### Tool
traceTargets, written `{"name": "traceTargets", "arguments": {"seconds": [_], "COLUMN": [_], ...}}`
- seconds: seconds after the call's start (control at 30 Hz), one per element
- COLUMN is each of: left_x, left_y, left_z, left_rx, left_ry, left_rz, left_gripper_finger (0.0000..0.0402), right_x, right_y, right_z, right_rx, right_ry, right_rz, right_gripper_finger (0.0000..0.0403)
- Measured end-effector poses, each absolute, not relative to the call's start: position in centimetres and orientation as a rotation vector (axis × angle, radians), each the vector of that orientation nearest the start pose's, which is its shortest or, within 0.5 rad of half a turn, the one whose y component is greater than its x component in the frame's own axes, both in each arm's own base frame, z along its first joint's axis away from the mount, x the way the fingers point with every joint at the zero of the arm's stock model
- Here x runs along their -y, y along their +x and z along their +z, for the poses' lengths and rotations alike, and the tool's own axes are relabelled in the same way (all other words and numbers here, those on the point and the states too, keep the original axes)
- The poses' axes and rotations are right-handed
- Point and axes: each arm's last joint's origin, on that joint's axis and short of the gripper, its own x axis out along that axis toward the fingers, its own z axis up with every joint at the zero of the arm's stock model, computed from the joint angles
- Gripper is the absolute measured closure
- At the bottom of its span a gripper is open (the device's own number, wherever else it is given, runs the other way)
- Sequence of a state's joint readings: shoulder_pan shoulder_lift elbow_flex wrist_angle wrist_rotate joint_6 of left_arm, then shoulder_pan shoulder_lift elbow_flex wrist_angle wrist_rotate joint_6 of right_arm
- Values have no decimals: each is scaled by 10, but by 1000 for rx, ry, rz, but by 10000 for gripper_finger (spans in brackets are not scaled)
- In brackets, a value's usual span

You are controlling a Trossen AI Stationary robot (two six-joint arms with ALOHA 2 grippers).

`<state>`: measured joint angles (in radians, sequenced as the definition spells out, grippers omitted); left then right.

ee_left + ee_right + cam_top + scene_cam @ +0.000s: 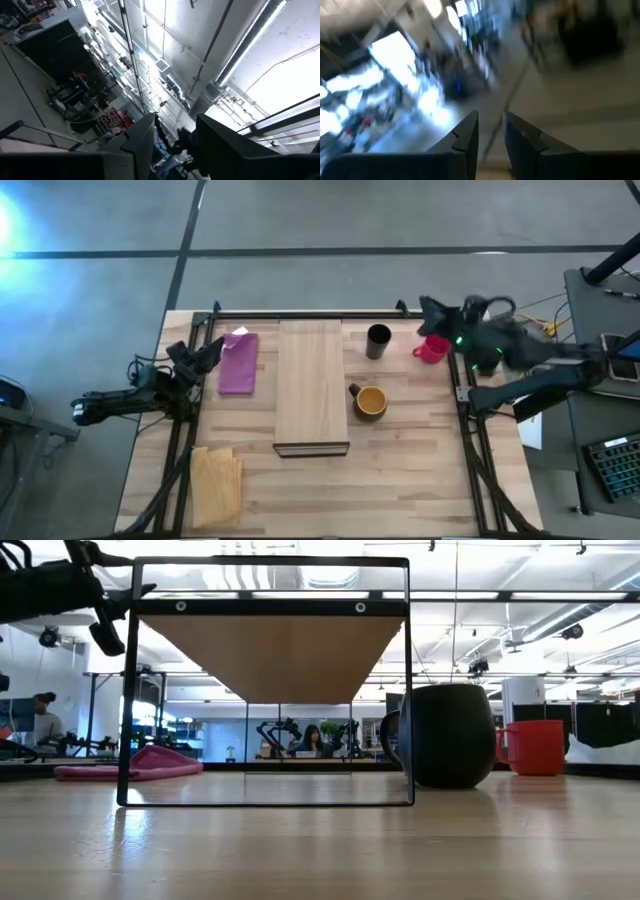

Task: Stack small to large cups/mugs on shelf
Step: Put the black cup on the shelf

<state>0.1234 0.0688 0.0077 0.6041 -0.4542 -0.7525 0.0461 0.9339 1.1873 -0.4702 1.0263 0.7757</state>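
Note:
My right gripper should grab the black tumbler by its rim (379,330) next, to start stacking the cups on the shelf (312,385).
The pale wooden shelf (312,385) lies along the middle of the table, its dark wire frame (311,448) at the near end. The black tumbler (378,341) stands upright to the right of the shelf, toward the far edge. The red mug (432,348) stands right of the tumbler. The dark mug with the yellow-orange inside (370,401) stands nearer, close beside the shelf. My right gripper (428,312) is open and empty in the air just beyond the red mug. My left gripper (212,352) is open and empty at the table's left side.
A purple cloth (238,362) lies left of the shelf, next to my left gripper. A yellowish folded cloth (217,480) lies at the near left corner. Dark metal rails (470,430) run along the table's left and right sides. Bare tabletop shows near the front right.

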Motion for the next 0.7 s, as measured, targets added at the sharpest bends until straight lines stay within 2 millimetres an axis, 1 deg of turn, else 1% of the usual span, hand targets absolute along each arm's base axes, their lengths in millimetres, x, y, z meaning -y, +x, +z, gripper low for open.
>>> {"name": "traceTargets", "arguments": {"seconds": [0.07,0.1,0.13,0.17,0.23,0.3,0.33,0.4,0.47,0.53,0.6,0.7], "left_x": [-23,-23,-23,-23,-23,-22,-22,-22,-22,-22,-22,-22], "left_y": [83,83,83,83,84,85,86,88,90,92,95,98], "left_z": [215,216,216,216,215,214,213,213,213,214,213,211], "left_rx": [729,729,730,729,721,684,669,653,631,603,569,524], "left_ry": [-803,-803,-803,-803,-798,-757,-738,-734,-711,-669,-623,-529], "left_rz": [335,335,333,333,321,308,311,316,326,318,323,353], "left_gripper_finger": [269,269,269,269,269,269,269,269,269,269,269,269], "right_x": [29,33,34,34,34,45,56,87,122,151,171,186], "right_y": [156,155,158,165,184,200,206,210,207,204,203,210], "right_z": [406,400,394,392,389,390,392,394,389,379,363,342], "right_rx": [-18,-110,-183,-234,-344,-411,-428,-512,-638,-764,-889,-1015], "right_ry": [772,830,865,875,826,748,715,700,775,838,869,902], "right_rz": [-1056,-1110,-1142,-1136,-1049,-1021,-1046,-1106,-1110,-1091,-1098,-1055], "right_gripper_finger": [321,321,321,321,321,321,321,321,321,320,315,296]}}
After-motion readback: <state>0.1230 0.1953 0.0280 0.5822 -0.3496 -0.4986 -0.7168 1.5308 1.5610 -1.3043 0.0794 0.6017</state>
